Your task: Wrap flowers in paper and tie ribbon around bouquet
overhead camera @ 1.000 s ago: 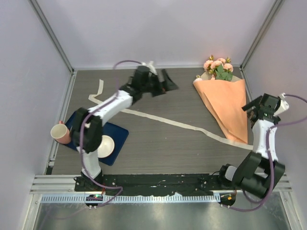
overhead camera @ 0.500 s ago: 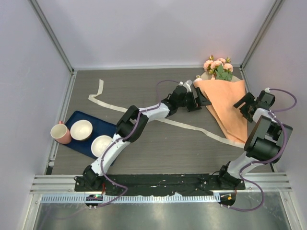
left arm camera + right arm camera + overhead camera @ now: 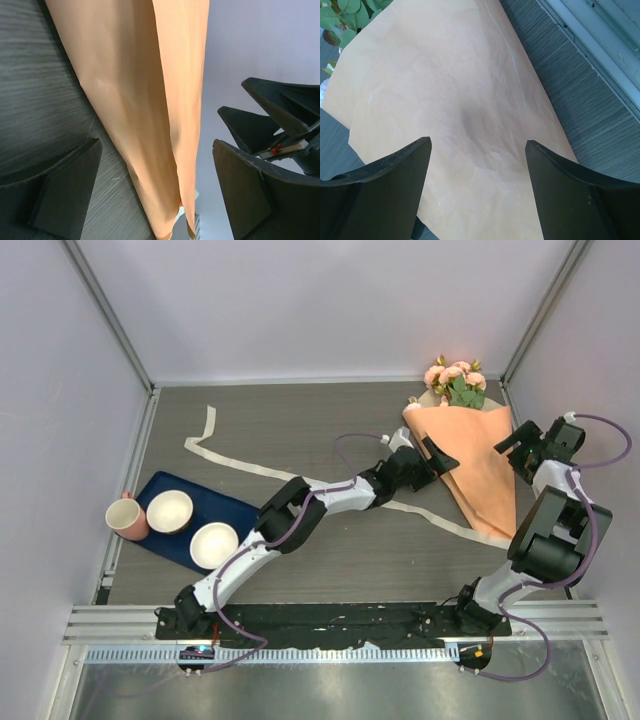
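The left gripper grabs the orange paper by its long side edge (image 3: 452, 480) next, to wrap the pink flowers (image 3: 455, 378).
The bouquet lies at the table's back right: pink flowers (image 3: 455, 378) with green leaves (image 3: 342, 15) poke out of a cone of orange paper (image 3: 475, 465). The cream ribbon (image 3: 232, 463) trails flat across the table from back left towards the cone's tip. My left gripper (image 3: 438, 458) is open at the cone's left edge; in the left wrist view the paper (image 3: 150, 100) runs between its spread jaws (image 3: 157, 195) without contact. Open too, my right gripper (image 3: 515, 445) hovers over the cone's right side, the paper (image 3: 460, 100) below its jaws (image 3: 477, 172).
A dark blue tray (image 3: 245, 512) at front left carries two white bowls (image 3: 170, 510) (image 3: 213, 543), with a pink cup (image 3: 125, 518) beside it. Pale walls and metal posts close in the table. The right wall's rail (image 3: 600, 45) runs close to the cone.
My left arm has swung from the back middle across to the cone's left edge, uncovering the tray. My right gripper has shifted in over the cone's right side, its jaws slightly narrower.
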You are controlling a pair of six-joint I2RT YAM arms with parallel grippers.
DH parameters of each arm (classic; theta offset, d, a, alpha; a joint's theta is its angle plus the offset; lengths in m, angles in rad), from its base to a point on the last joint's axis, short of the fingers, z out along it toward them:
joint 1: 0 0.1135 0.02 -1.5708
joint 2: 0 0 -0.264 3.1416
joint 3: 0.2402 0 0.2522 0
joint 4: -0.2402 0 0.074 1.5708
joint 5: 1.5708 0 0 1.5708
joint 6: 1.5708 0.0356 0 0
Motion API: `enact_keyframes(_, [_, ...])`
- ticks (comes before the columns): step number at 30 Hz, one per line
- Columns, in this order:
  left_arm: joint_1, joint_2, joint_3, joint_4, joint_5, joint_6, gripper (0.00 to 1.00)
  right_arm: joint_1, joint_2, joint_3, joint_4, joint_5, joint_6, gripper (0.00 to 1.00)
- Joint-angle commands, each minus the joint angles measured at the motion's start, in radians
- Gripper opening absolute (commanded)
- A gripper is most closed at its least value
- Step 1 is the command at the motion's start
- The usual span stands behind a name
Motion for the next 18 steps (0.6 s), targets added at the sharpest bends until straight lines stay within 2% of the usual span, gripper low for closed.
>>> enact_keyframes(1, [-0.039, 0.004, -0.044, -0.071, -0.123, -0.078, 1.0, -0.003, -0.062, 0.036, -0.032, -0.01, 0.015, 0.83])
enact_keyframes(3, [-0.045, 0.04, -0.02, -0.108, -0.112, -0.177, 1.0, -0.003, -0.07, 0.034, -0.049, 0.005, 0.02, 0.82])
enact_keyframes(5, [-0.051, 0.053, -0.036, -0.096, -0.14, -0.216, 0.95, -0.003, -0.093, 0.028, -0.061, 0.002, 0.029, 0.82])
enact_keyframes(9, [-0.051, 0.061, -0.076, -0.075, -0.194, -0.292, 0.74, -0.003, -0.156, 0.02, -0.068, -0.02, 0.044, 0.82])
enact_keyframes(11, [-0.044, 0.094, -0.02, -0.091, -0.175, -0.321, 0.68, -0.003, -0.188, 0.027, -0.075, -0.014, 0.043, 0.82])
enact_keyframes(12, [-0.041, 0.108, 0.0, -0.09, -0.166, -0.33, 0.58, -0.003, -0.194, 0.033, -0.083, -0.008, 0.04, 0.82])
enact_keyframes(17, [-0.028, 0.169, 0.11, -0.108, -0.141, -0.341, 0.38, -0.003, -0.203, 0.068, -0.156, 0.015, 0.018, 0.83])
enact_keyframes(18, [-0.022, 0.173, 0.114, -0.104, -0.123, -0.342, 0.3, -0.003, -0.199, 0.068, -0.157, 0.019, 0.009, 0.83])
